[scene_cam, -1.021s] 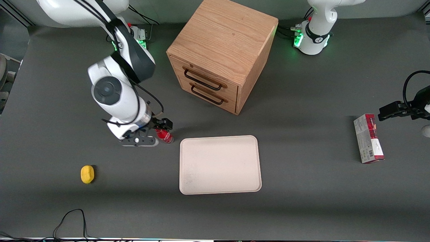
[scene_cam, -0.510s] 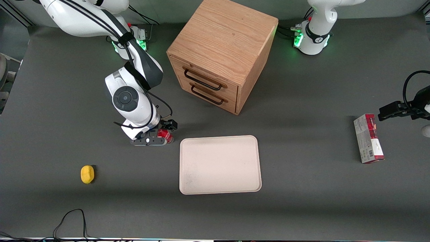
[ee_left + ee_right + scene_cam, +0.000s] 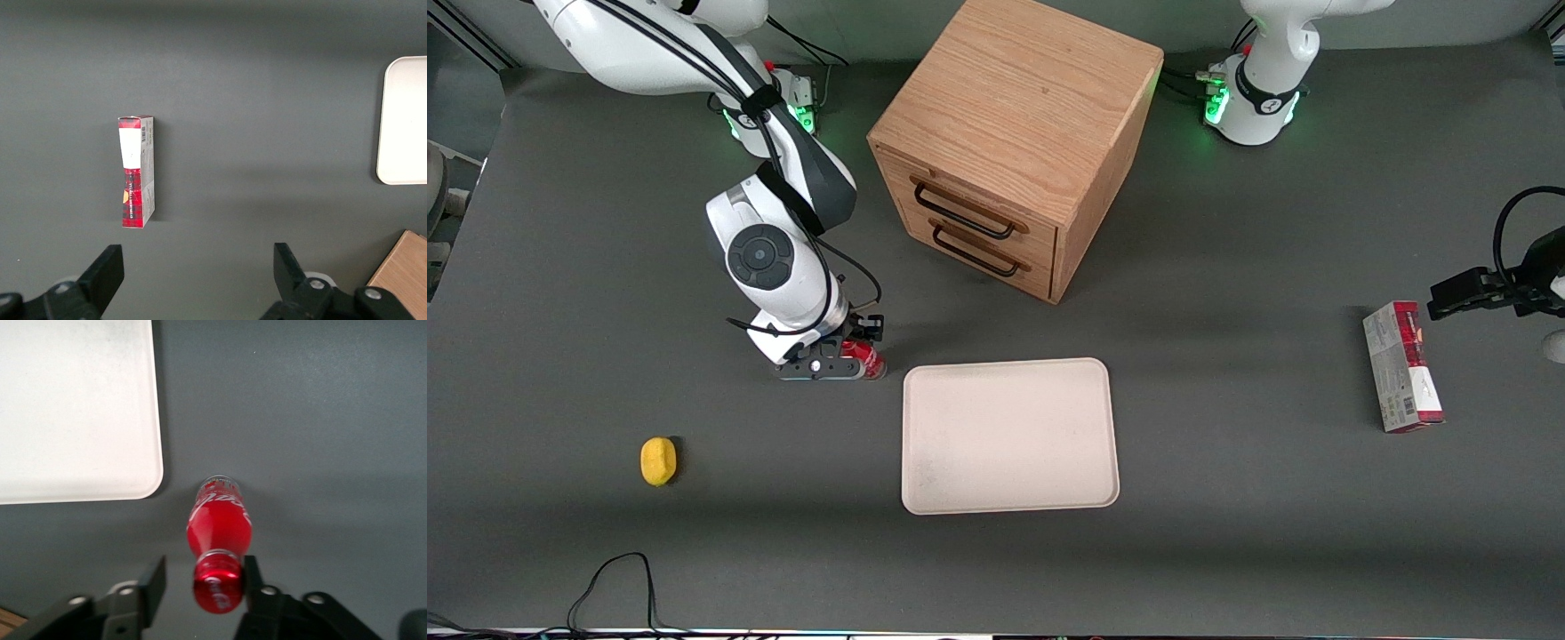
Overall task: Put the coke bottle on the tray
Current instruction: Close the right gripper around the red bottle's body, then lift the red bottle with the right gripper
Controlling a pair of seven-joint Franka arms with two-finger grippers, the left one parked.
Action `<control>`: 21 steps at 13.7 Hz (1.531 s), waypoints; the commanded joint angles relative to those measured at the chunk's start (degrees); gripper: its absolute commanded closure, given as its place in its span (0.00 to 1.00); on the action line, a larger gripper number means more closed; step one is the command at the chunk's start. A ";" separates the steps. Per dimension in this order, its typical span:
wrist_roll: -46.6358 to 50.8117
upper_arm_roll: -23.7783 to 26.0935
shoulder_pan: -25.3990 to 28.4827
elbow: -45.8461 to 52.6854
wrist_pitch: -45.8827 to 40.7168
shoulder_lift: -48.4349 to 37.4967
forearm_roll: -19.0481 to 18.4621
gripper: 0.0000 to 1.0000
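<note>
My gripper grabs the coke bottle's red cap next, to set the bottle on the cream-white tray [image 3: 1009, 436].
The coke bottle [image 3: 869, 362] stands upright on the dark table, beside the tray's corner that is farthest from the front camera and toward the working arm's end. The cream-white tray [image 3: 1009, 436] lies flat, with nothing on it. My right gripper [image 3: 847, 356] hangs low over the bottle. In the right wrist view the gripper [image 3: 204, 579] is open, and the bottle's red cap [image 3: 218, 584] sits between the fingers. One finger [image 3: 251, 575] is at the cap and the other stands apart. The bottle [image 3: 219, 520] is apart from the tray [image 3: 73, 407].
A wooden two-drawer cabinet [image 3: 1014, 142] stands farther from the front camera than the tray. A small yellow lump [image 3: 658, 461] lies toward the working arm's end. A red-and-grey carton [image 3: 1402, 366] lies toward the parked arm's end and also shows in the left wrist view [image 3: 137, 171].
My right gripper has moved sideways toward the tray and come down round the bottle's cap. The bottle and the tray have not moved.
</note>
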 commanded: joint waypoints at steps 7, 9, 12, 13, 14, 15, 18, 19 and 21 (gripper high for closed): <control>-0.03 -0.99 -0.08 7.94 -11.93 -2.53 -1.18 0.87; -0.20 -0.55 0.01 13.74 -19.24 -2.18 -0.57 0.93; -2.74 -0.28 0.01 25.94 -29.87 -0.17 2.58 0.93; -3.19 -0.28 -0.08 30.77 -32.95 1.06 4.08 0.93; -3.28 -0.28 -0.08 35.00 -35.42 2.38 4.96 0.93; -3.28 -0.20 -0.08 38.26 -36.92 3.35 5.23 0.93; -2.76 1.29 0.10 46.35 -37.02 6.68 5.15 0.91; -2.40 2.69 0.10 49.86 -36.85 9.14 4.97 0.91; -2.31 3.58 1.14 53.75 -34.32 13.18 4.71 0.90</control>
